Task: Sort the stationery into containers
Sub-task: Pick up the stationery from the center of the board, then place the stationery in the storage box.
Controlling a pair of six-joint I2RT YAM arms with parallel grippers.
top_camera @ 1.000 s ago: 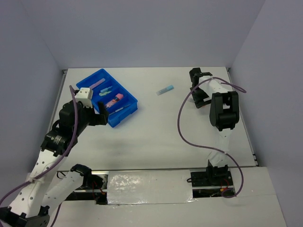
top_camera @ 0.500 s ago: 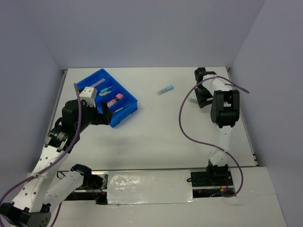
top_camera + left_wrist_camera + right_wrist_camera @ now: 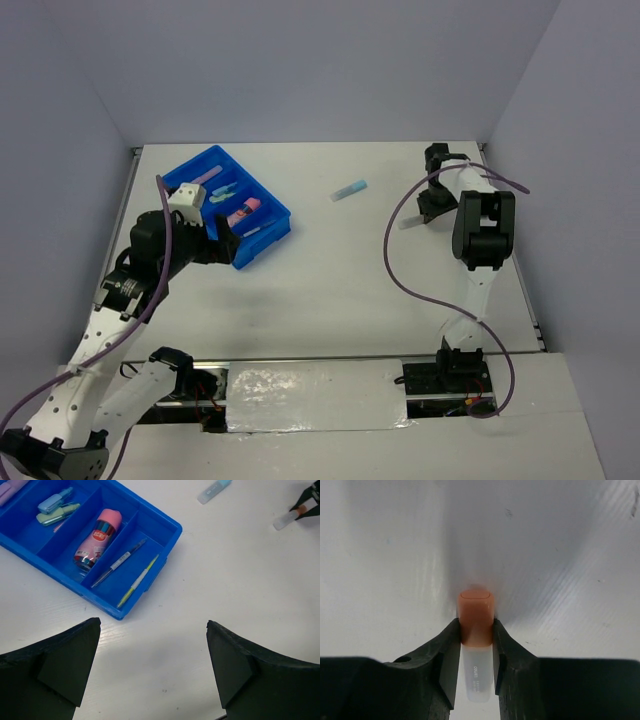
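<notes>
The left gripper grabs the stick's white end next, to sort it into the tray (image 3: 281,207). The right gripper holds the orange cap.
The blue tray (image 3: 281,207) stands at the far left, holding several pastel sticks (image 3: 55,502), a pink-capped bottle (image 3: 97,539), a dark pen (image 3: 120,562) and a yellow pencil (image 3: 139,580). My left gripper (image 3: 153,623) hovers open over bare table just in front of the tray's near corner. A light blue stick (image 3: 349,189) lies alone at the far middle. At the far right, my right gripper (image 3: 476,626) is shut on a white stick with an orange cap (image 3: 476,611), its fingers (image 3: 449,645) pressed against both sides of the cap, low over the table.
Grey walls close in the table on three sides, and the right gripper works near the far right corner. A purple cable (image 3: 392,262) loops out from the right arm over the table. White table shows between the tray and the right arm.
The right gripper has shifted right toward the far corner and closed its fingers on the orange-capped stick. The left arm edged slightly toward the tray early on, then held still, open.
</notes>
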